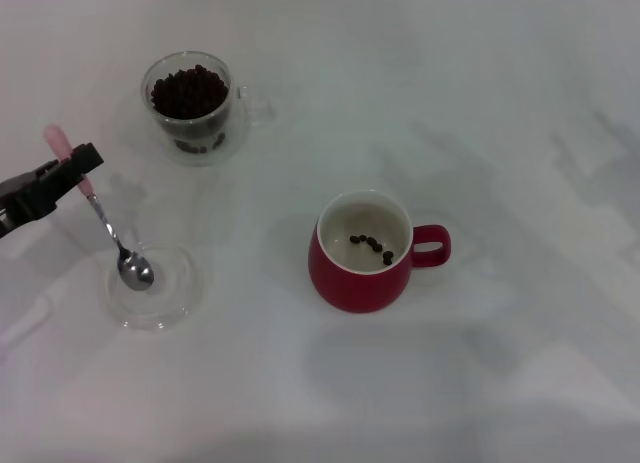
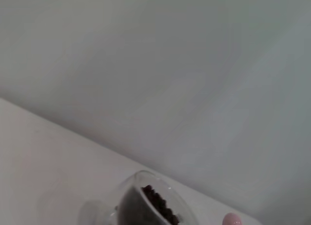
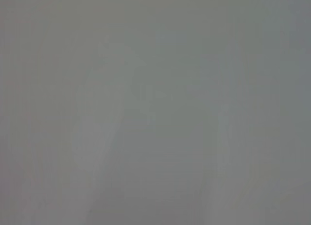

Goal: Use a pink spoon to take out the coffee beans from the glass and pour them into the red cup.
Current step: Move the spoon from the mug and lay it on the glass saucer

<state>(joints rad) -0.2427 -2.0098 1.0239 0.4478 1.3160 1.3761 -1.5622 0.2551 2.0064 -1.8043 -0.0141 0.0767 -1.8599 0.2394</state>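
The pink handle (image 2: 232, 219) hangs raised above the tabletop beside the saucer, so the left gripper should stay closed on it and lower about 6 cm first, then let go of the spoon.
The glass (image 1: 190, 108) stands at the far left, full of coffee beans (image 1: 188, 91). The red cup (image 1: 365, 253) stands near the middle with a few beans (image 1: 372, 245) on its cream bottom. My left gripper (image 1: 80, 169) comes in from the left edge and is shut on the pale pink handle of the pink spoon (image 1: 105, 223). The spoon slants down and its empty metal bowl hangs above a saucer. The left wrist view shows the glass (image 2: 141, 198), its beans (image 2: 158, 205) and the handle's tip (image 2: 232, 219). My right gripper is out of view.
A flat clear glass saucer (image 1: 175, 293) lies in front of the glass, left of the red cup. The cup's loop handle (image 1: 432, 246) points right. The white table (image 1: 500, 113) stretches right and forward of the cup.
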